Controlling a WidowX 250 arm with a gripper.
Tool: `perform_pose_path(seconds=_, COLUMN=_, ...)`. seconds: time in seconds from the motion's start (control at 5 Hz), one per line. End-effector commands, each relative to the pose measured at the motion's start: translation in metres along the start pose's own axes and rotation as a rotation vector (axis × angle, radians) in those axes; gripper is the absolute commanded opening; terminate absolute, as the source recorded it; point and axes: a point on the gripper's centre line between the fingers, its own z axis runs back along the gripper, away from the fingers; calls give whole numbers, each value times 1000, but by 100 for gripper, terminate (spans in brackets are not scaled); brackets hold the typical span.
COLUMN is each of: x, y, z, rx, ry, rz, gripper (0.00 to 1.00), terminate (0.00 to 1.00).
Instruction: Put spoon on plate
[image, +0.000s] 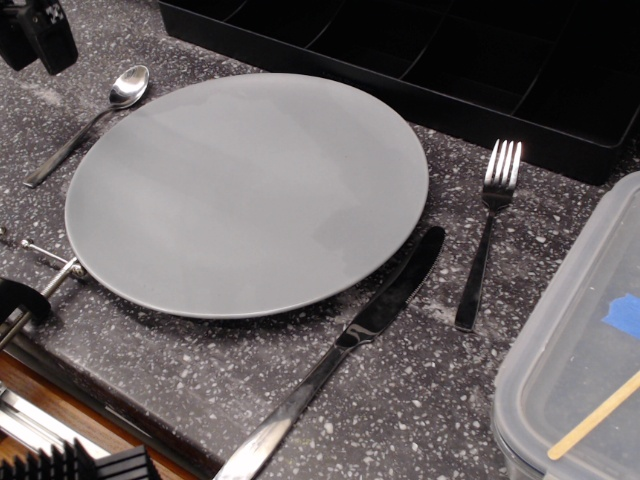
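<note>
The spoon needs to go on the plate (250, 190), so next my gripper needs to grab the spoon by its neck (106, 110) beside the spoon's bowl.
The spoon (100, 118) lies on the dark speckled counter just left of the plate, its bowl at the far end and its handle running toward the lower left. The plate (250, 190) is large, grey and bare. My gripper (32, 45) shows only as two black fingers at the top left corner, up and to the left of the spoon's bowl and apart from it. The fingers stand apart with nothing between them.
A table knife (350, 340) lies along the plate's lower right rim and a fork (488, 235) lies to its right. A black compartment tray (450, 70) runs along the back. A clear container (570, 350) is at the right. Metal fixtures (40, 275) sit at the counter's lower left edge.
</note>
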Motion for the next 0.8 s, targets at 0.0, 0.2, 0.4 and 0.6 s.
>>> perform_pose_path(seconds=0.0, x=14, y=10, z=-2, rx=96, ry=-79, rz=-7, gripper=100, terminate=0)
perform_pose_path(seconds=0.2, x=17, y=14, z=-16, rx=120, ry=-79, rz=-4, gripper=100, terminate=0)
perform_pose_path(seconds=0.4, x=19, y=17, z=-24, rx=143, ry=-74, rz=1, gripper=100, terminate=0)
perform_pose_path(seconds=0.6, x=18, y=20, z=-34, rx=164, ry=-77, rz=3, gripper=100, terminate=0)
